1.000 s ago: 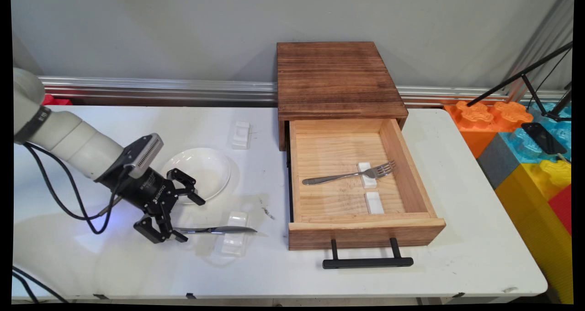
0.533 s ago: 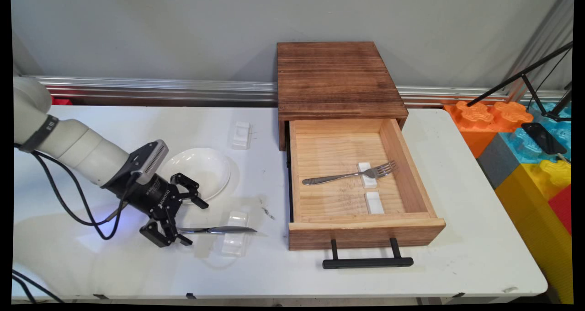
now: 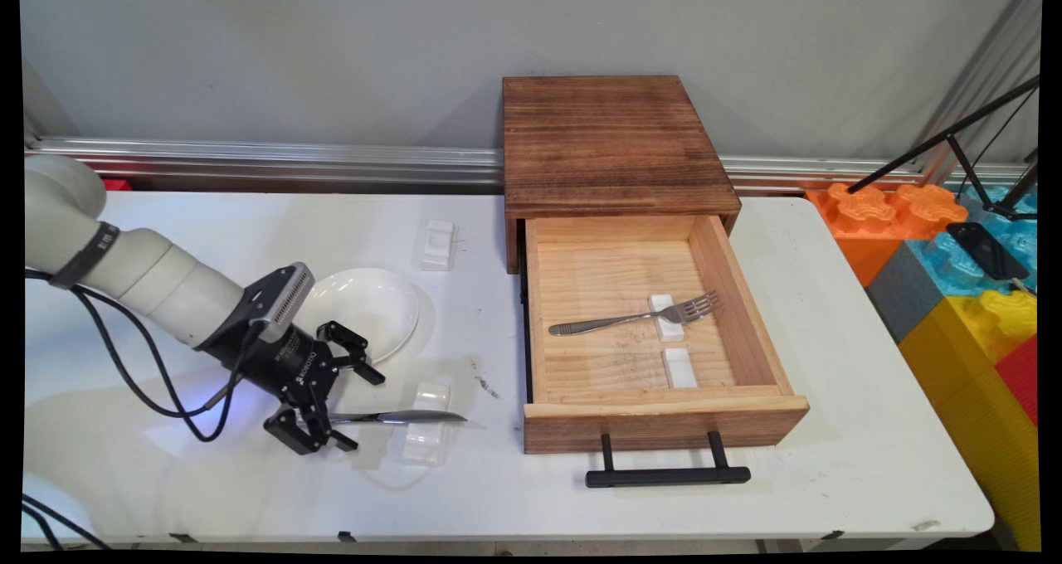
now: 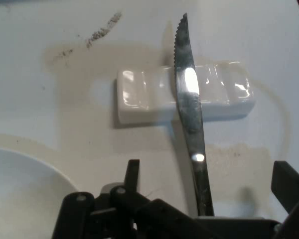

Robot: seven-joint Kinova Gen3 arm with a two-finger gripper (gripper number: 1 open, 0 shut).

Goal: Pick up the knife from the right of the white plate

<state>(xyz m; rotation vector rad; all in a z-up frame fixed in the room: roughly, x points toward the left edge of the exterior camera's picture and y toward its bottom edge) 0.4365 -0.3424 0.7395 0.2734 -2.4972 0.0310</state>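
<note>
My gripper is to grab the steel knife by its handle (image 3: 355, 418) next. Then it can lay the knife beside the fork in the open drawer.
A steel knife (image 3: 406, 417) lies across a small white rest (image 3: 426, 431) on the table, blade pointing right. My gripper (image 3: 362, 412) is open at the knife's handle end, one finger on each side of the handle and neither touching it. In the hand view the serrated knife (image 4: 189, 99) runs up over the white rest (image 4: 139, 97), and its handle passes between the gripper (image 4: 209, 181) fingers (image 4: 133, 174). A white plate (image 3: 365, 311) sits just behind the gripper.
An open wooden drawer (image 3: 664, 415) with a black handle stands to the right, holding a fork (image 3: 630, 319) on a white rest and a second bare rest (image 3: 680, 367). Another white rest (image 3: 437, 245) lies behind the plate. Coloured foam blocks (image 3: 962, 282) border the table's right side.
The gripper has moved down to the table, so its open fingers are now lower around the knife's handle. The knife has not moved.
</note>
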